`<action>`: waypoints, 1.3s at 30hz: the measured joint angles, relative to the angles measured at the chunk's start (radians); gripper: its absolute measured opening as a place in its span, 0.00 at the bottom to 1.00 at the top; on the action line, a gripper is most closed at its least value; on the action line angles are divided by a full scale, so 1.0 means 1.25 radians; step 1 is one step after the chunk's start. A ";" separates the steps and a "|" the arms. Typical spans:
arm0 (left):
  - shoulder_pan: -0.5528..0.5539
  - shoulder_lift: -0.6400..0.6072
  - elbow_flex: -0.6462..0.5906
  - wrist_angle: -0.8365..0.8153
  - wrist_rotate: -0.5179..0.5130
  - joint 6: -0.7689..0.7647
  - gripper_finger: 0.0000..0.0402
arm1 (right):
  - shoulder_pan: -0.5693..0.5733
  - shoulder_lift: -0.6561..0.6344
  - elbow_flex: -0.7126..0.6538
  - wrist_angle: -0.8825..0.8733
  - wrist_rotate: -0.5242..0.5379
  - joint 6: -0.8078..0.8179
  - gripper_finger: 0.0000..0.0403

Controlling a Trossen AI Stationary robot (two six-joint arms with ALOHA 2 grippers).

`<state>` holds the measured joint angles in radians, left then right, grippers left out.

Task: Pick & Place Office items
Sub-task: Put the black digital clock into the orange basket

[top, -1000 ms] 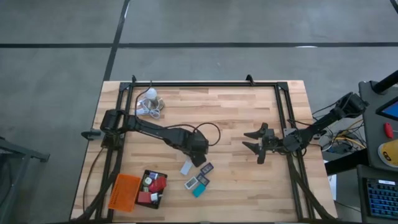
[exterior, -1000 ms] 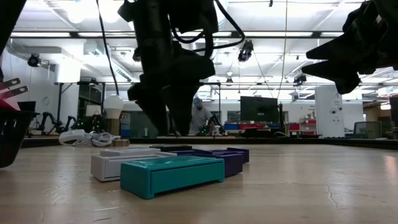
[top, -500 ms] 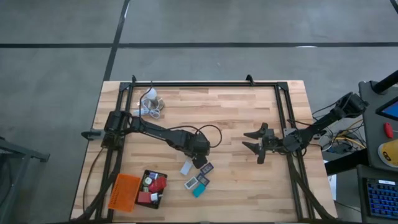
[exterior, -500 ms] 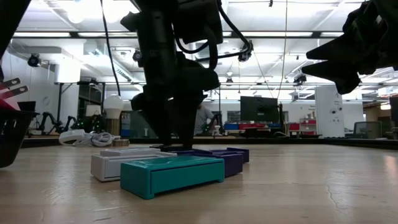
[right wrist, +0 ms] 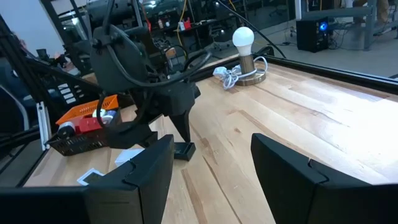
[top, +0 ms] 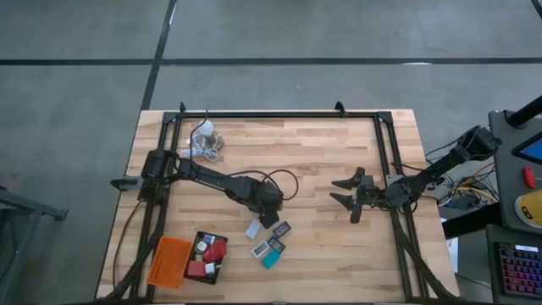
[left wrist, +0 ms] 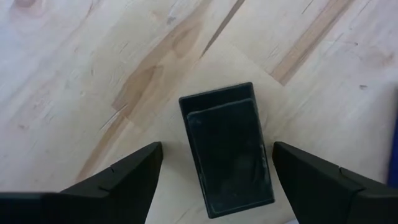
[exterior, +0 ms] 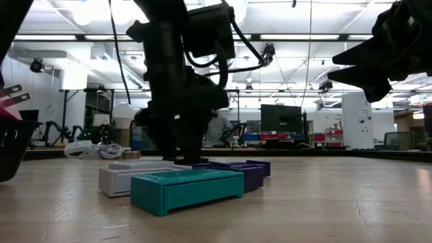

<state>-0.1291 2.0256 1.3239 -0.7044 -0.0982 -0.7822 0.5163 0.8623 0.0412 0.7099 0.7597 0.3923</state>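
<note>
The left gripper's fingers are low on either side of the black piece's (left wrist: 227, 149) long edges, so the gripper needs to close. Closing now would hold the piece.
My left gripper (top: 269, 219) points down, open, low over a small black rectangular piece (left wrist: 227, 149) lying flat on the table; its fingers stand on either side of the piece with wood showing between. The black piece (right wrist: 185, 150) also shows in the right wrist view, under the left arm. Beside it lie a white piece (top: 253, 229), purple pieces (top: 283, 229) and a teal piece (top: 271, 259); in the low view the teal piece (exterior: 185, 189) lies nearest. My right gripper (top: 345, 195) waits open above the table's right half.
A black tray (top: 207, 257) with red and white pieces and an orange tray (top: 168, 261) sit at the near left corner. A white bulb with a coiled cord (top: 203, 140) stands at the far left. Black frame rails (top: 279, 114) border the table. Bare wood lies between the arms.
My left gripper has come down toward the table over the black piece, staying open. The pieces on the table have not moved.
</note>
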 joint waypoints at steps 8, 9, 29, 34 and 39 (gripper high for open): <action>0.002 -0.001 -0.009 0.014 0.004 0.007 0.75 | 0.000 0.001 0.000 0.000 0.000 0.000 0.52; 0.002 -0.001 -0.009 0.014 0.004 0.007 0.73 | 0.000 0.001 0.000 0.000 0.000 0.000 0.52; 0.003 -0.004 -0.010 0.031 0.007 0.019 0.40 | 0.000 0.001 0.000 0.000 0.000 0.000 0.52; 0.002 -0.015 -0.008 0.048 0.010 0.016 0.39 | 0.000 0.001 0.000 0.000 0.000 0.000 0.52; 0.002 -0.040 0.001 0.038 0.006 -0.051 0.39 | 0.000 0.001 0.000 0.000 0.000 0.000 0.52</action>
<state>-0.1265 1.9755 1.3254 -0.6570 -0.0905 -0.8454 0.5164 0.8631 0.0411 0.7103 0.7599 0.3923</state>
